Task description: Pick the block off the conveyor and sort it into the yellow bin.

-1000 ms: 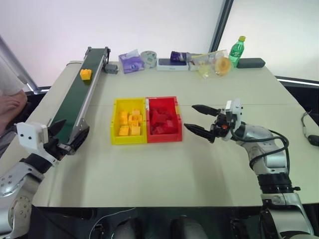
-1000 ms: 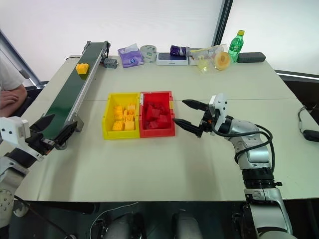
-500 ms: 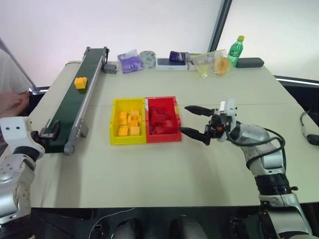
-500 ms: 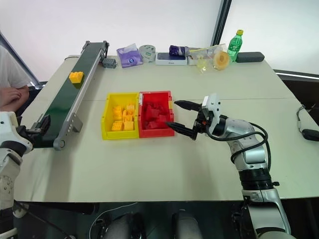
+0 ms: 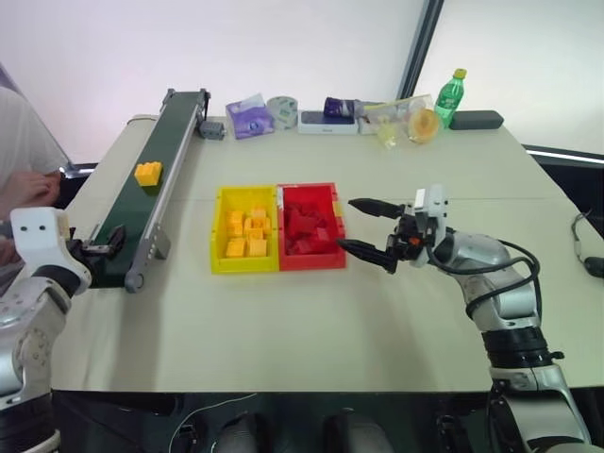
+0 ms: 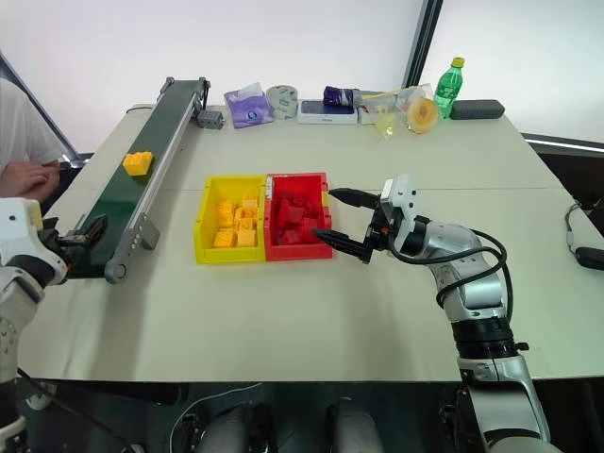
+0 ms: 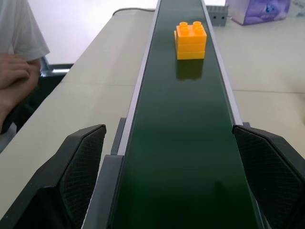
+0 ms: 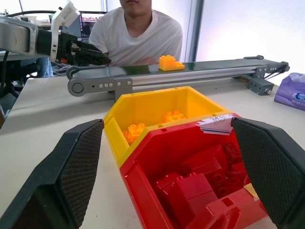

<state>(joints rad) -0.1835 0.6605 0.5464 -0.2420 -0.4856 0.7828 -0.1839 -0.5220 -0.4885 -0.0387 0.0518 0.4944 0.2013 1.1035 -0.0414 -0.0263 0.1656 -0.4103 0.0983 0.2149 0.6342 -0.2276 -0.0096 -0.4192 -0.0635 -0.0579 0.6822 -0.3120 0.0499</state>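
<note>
My left gripper's fingers are still well short of the yellow-orange block (image 7: pixel 190 42) on the dark green conveyor (image 7: pixel 183 124), so lowering about 2 cm while the conveyor brings the block closer should come first, and it is too early to close.
The yellow-orange block (image 5: pixel 148 173) rides on the dark green conveyor (image 5: pixel 127 212), about halfway along it. My left gripper (image 5: pixel 106 243) is open at the belt's near end. In the left wrist view its fingers (image 7: pixel 71 176) stand one on each side of the belt, with the block (image 7: pixel 191 40) well ahead of them. The yellow bin (image 5: pixel 214 231) holds several yellow bricks. My right gripper (image 5: pixel 346 224) is open and empty, pointing left at the right side of the red bin (image 5: pixel 307 189).
The red bin touches the yellow one and holds several red blocks. A person (image 8: pixel 138 28) sits just beyond the conveyor, hands (image 5: pixel 28 189) near the table's left edge. A purple packet (image 5: pixel 248 118), a green bottle (image 5: pixel 450 94) and other clutter line the far edge.
The block has ridden down the belt toward me. My left gripper has swung outward to the left and now points level along the belt. My right gripper has edged toward the red bin.
</note>
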